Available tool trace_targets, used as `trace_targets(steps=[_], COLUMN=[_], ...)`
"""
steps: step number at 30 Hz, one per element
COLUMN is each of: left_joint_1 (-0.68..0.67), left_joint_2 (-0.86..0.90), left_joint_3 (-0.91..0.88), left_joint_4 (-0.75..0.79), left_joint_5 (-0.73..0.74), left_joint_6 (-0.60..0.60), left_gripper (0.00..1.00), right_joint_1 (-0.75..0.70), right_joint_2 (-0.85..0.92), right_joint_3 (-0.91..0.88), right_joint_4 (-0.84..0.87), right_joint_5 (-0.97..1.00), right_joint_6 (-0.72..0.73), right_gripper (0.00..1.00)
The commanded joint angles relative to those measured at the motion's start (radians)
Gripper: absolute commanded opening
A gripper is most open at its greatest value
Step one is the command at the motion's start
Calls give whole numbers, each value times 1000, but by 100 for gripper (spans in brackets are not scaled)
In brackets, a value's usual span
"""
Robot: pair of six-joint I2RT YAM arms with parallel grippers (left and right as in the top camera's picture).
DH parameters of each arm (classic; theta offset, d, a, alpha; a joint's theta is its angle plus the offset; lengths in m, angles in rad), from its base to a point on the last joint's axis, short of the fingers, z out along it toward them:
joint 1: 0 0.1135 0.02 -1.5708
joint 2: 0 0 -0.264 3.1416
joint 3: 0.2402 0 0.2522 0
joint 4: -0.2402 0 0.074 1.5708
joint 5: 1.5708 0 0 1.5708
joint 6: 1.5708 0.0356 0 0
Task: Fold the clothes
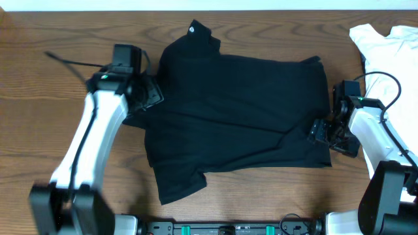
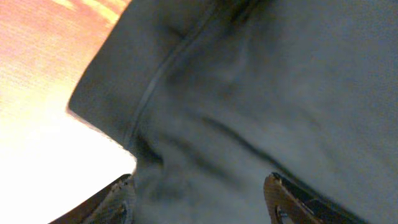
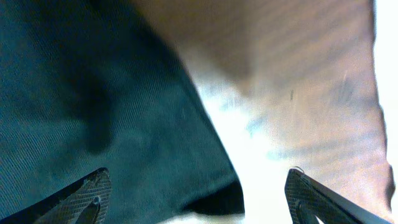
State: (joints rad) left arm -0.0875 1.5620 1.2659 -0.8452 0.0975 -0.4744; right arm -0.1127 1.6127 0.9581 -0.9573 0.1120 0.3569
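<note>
The black shirt needs to be folded toward its far side, so the left gripper should next grab the shirt by its near corner [image 1: 175,189].
The clothes, a black short-sleeved shirt [image 1: 241,104], lie spread on the wooden table [image 1: 39,130], a sleeve with a small white logo [image 1: 193,28] at the far edge. My left gripper [image 1: 151,96] sits at the shirt's left side by the sleeve. In the left wrist view the left gripper [image 2: 200,183] is open, its fingers wide apart over dark fabric [image 2: 261,81] with a seam. My right gripper [image 1: 320,130] is at the shirt's right edge. In the right wrist view the right gripper [image 3: 198,177] is open, with the shirt's corner [image 3: 81,81] lying loose between its fingers.
A white shirt [image 1: 385,39] lies bunched at the far right corner, close behind the right arm. A black cable [image 1: 68,62] trails left of the left arm. Bare table [image 3: 280,62] shows right of the shirt's edge.
</note>
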Motion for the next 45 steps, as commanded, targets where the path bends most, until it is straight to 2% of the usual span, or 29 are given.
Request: trace_targets(steps=[1, 6, 15, 17, 21, 25, 27, 32, 45], left_joint_1=[2, 2, 2, 2, 2, 2, 2, 2, 2], left_joint_2=[-56, -59, -58, -58, -59, -58, -59, -58, -59], left_joint_3=[10, -23, -126, -145, -203, -283, -328, -441, -655], left_joint_4=[-89, -232, -238, -238, -239, -238, -239, -238, -123], left_joint_5=[19, 19, 19, 19, 42, 115, 140, 229, 282], left_joint_6=[-53, -63, -63, -63, -63, -63, -63, -63, -79], left_gripper=[70, 70, 71, 71, 71, 72, 72, 72, 72], right_joint_1=[0, 0, 0, 0, -8, -8, -8, -8, -8], right_joint_2=[1, 1, 1, 1, 1, 1, 1, 1, 1], right_joint_3=[-13, -79, -254, -280, -286, -286, -286, -286, -286], right_joint_4=[-15, 10, 163, 198, 216, 222, 222, 224, 229], right_joint_5=[-61, -75, -75, -75, -75, -75, -75, -75, -76], right_joint_6=[24, 25, 71, 77, 76, 76, 76, 76, 76], right_gripper=[86, 79, 73, 67, 44, 26, 11, 12, 17])
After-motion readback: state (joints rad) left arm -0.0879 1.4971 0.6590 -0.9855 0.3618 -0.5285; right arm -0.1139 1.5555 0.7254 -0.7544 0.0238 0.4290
